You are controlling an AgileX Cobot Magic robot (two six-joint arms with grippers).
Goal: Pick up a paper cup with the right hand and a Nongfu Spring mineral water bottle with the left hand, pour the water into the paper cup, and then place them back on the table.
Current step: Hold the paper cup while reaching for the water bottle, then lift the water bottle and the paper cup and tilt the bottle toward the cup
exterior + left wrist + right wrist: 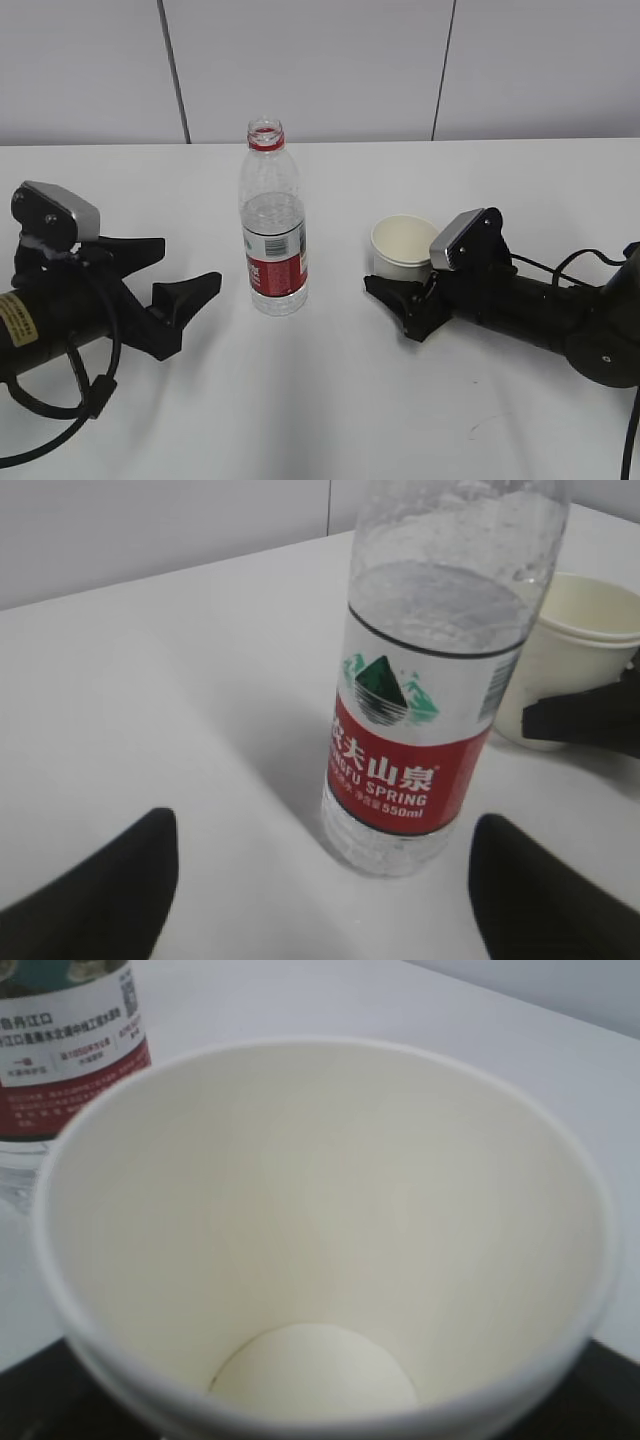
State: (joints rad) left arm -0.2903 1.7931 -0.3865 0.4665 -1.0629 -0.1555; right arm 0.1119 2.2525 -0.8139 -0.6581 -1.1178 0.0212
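Observation:
My left gripper should next grab the Nongfu Spring bottle by its red-labelled lower half [277, 268], to pour water into the paper cup [403, 245].
The Nongfu Spring mineral water bottle [272, 235] stands upright and capless on the table [320, 400], about half full of water [440, 605]. My left gripper [188, 265] is open just left of it. In the left wrist view the bottle [400, 780] stands just ahead of the open gripper [326, 850]. The paper cup [403, 245] stands upright and empty to the right. My right gripper [383, 272] has a finger on each side of the cup. In the right wrist view the cup [320, 1210] fills the frame and hides most of the fingers. I cannot see whether they press on it.
A grey panelled wall [320, 60] runs behind the table's far edge. Black cables [60, 400] hang by the left arm, and more trail behind the right arm [580, 262]. The bottle and cup stand about a cup's width apart.

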